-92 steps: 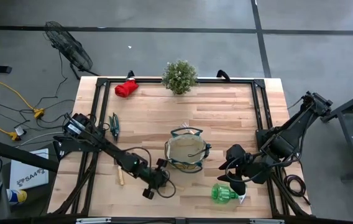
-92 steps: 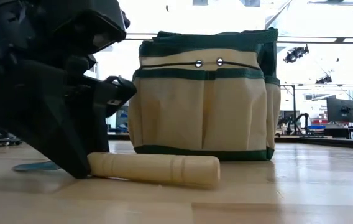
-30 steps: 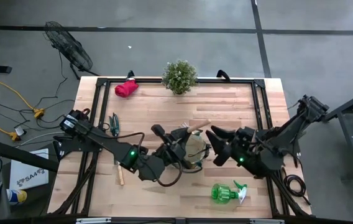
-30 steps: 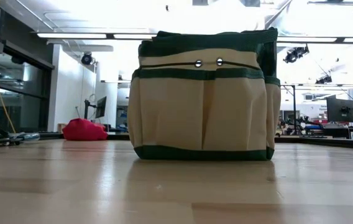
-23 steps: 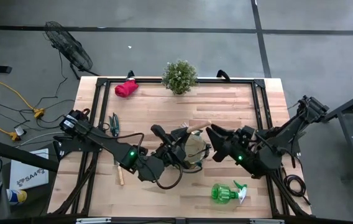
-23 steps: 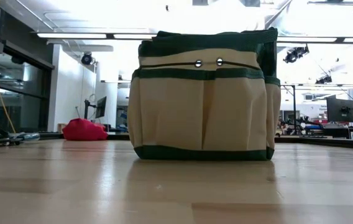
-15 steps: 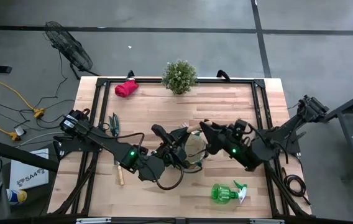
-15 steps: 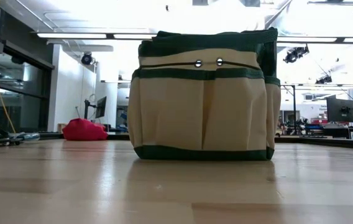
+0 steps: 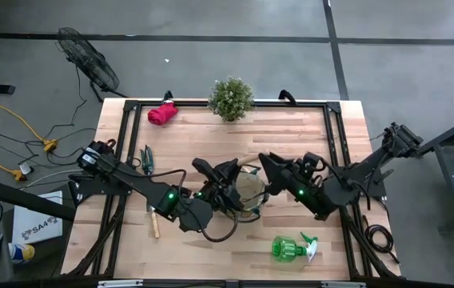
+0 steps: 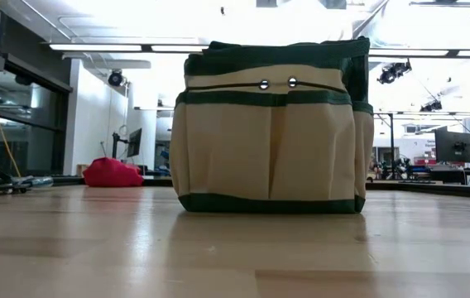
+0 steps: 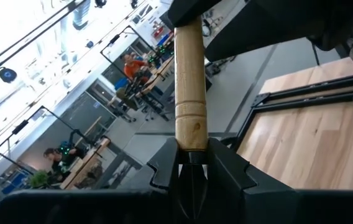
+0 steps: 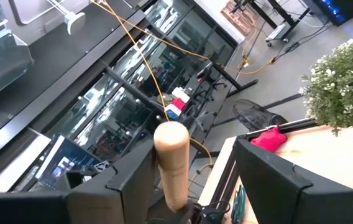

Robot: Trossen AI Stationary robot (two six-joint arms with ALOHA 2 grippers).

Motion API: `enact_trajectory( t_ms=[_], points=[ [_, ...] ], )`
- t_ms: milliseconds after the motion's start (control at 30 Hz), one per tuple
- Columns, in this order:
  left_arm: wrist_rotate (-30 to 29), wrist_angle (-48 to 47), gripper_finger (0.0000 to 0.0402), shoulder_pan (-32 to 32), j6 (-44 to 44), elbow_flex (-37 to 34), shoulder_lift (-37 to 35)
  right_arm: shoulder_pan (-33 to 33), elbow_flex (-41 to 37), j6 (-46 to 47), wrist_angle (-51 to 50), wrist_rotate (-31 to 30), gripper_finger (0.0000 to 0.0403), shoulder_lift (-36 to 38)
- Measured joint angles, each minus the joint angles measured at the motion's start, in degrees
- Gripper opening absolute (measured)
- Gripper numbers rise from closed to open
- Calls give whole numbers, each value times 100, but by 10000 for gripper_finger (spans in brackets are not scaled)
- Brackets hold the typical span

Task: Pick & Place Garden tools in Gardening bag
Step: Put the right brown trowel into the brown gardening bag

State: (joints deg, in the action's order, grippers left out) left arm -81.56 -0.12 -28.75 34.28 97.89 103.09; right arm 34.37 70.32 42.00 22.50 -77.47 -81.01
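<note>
The trowel's wooden handle is the part my right gripper will grab next, to place the trowel in the gardening bag.
A trowel with a wooden handle hangs in the air above the tan gardening bag, which stands upright on the table. My left gripper is shut on the trowel. My right gripper is open, and its fingers stand on either side of the handle's free end. A second trowel, the shears, the red glove bundle and the green spray bottle lie on the table. My left gripper pinches the trowel between its two fingers where the wooden handle ends at the dark metal neck. The handle runs straight out beyond the fingertips. The trowel is lifted clear, above the bag. My right gripper: the handle's end stands close to one finger; whether they touch I cannot tell.
A small potted plant stands at the table's far edge. Black frame rails run along the table's sides. Bare wood lies between the bag and the far edge.
My right gripper has moved toward the table's left, up to the trowel's handle, and its open fingers now stand around the handle's free end. My left gripper has stayed above the bag with the trowel.
</note>
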Motion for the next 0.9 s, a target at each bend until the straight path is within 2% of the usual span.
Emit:
enact_trajectory(
  t_ms=[300, 767, 900],
  points=[
    [68, 0, 55, 41, 0, 0, 0, -120, 0, -11, 2, 93, 205, 0],
    [76, -135, 55, 42, 0, -4, 2, -142, 0, -216, 23, 167, 68, 0],
    [72, -152, 55, 37, -2, -4, 2, -138, 0, -304, 25, 188, 58, 0]
  ],
)
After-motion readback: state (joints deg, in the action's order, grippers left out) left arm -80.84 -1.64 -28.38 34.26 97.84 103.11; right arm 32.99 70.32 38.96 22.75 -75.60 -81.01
